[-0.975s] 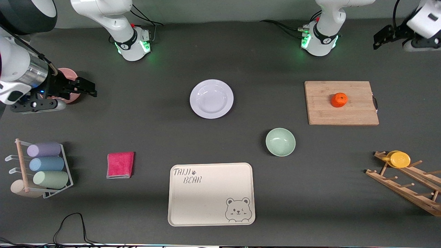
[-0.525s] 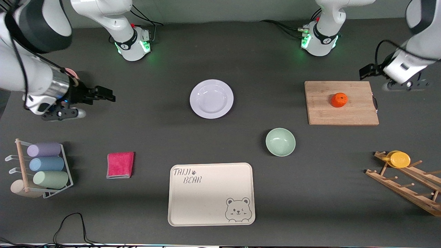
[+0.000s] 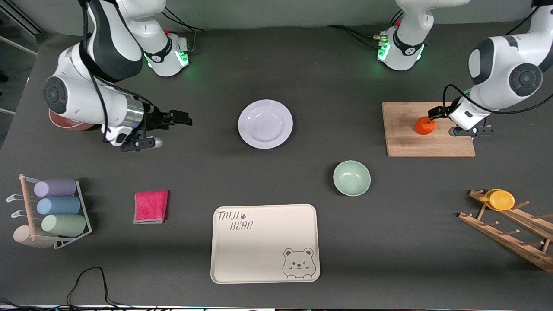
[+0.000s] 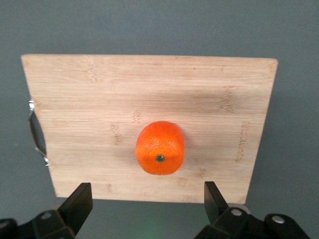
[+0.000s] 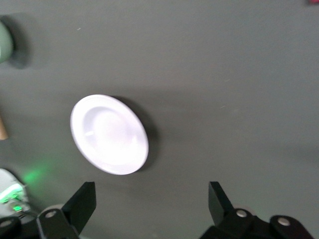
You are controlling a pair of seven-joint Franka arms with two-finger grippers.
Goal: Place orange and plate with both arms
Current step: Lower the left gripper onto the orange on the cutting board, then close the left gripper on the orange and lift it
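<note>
My left gripper takes hold of the orange by its round sides next, to place the orange (image 3: 424,125) with the plate (image 3: 265,124).
The orange (image 3: 424,125) sits on a wooden cutting board (image 3: 406,138) toward the left arm's end of the table. My left gripper (image 3: 435,112) hangs open and empty over the board's edge, just beside the orange. In the left wrist view the orange (image 4: 160,148) lies ahead of the open gripper (image 4: 146,201), outside the fingers. The pale plate (image 3: 265,124) lies flat mid-table. My right gripper (image 3: 183,118) is open and empty over bare table, a short way from the plate toward the right arm's end. The right wrist view shows the plate (image 5: 109,134) ahead of the gripper (image 5: 149,204).
A mint-green bowl (image 3: 351,178) and a beige bear tray (image 3: 265,243) lie nearer the front camera. A pink cloth (image 3: 150,207) and a cup rack (image 3: 52,211) are at the right arm's end, a wooden rack with a yellow mug (image 3: 501,200) at the left arm's.
Both arms swung in from the table's ends. The right gripper moved toward the plate. The left gripper moved to the board beside the orange.
</note>
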